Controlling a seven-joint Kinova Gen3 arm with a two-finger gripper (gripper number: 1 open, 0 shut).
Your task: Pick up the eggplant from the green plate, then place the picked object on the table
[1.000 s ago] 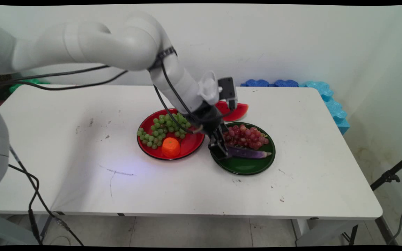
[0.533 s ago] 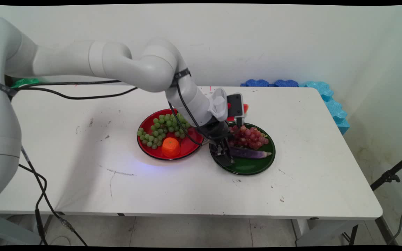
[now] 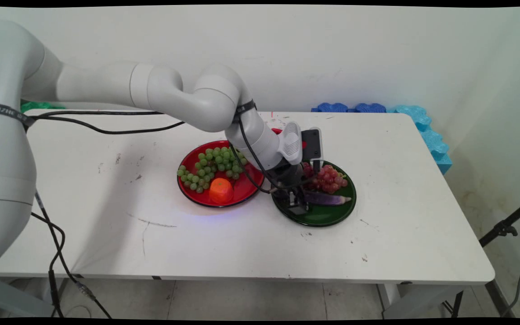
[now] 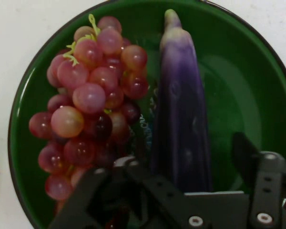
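Observation:
The robot needs to lift the purple eggplant off the dark green plate (image 3: 327, 217), so its gripper should next grab the eggplant by its thick end (image 3: 311, 197).
A purple eggplant (image 3: 328, 198) (image 4: 181, 105) lies on a dark green plate (image 3: 327, 217) (image 4: 260, 86), beside a bunch of red grapes (image 3: 328, 177) (image 4: 90, 100). My gripper (image 3: 297, 204) (image 4: 186, 155) is down low over the plate's left side, at the eggplant's thick end. It stands open, with one finger (image 4: 132, 164) between the grapes and the eggplant and the other finger (image 4: 243, 150) on the eggplant's far side. The eggplant's thick end runs in between the two fingers. Whether the pads touch it, I cannot tell.
Left of the green plate stands a red plate (image 3: 247, 187) with green grapes (image 3: 212, 166) and a small orange fruit (image 3: 221, 190). A red slice (image 3: 277, 131) shows only as a sliver behind the wrist. Blue foam pieces (image 3: 377, 108) line the table's back right edge.
The arm has come down and shifted slightly right. The gripper has sunk from above the plate's left rim to straddle the eggplant's end. The wrist now hides most of the red slice.

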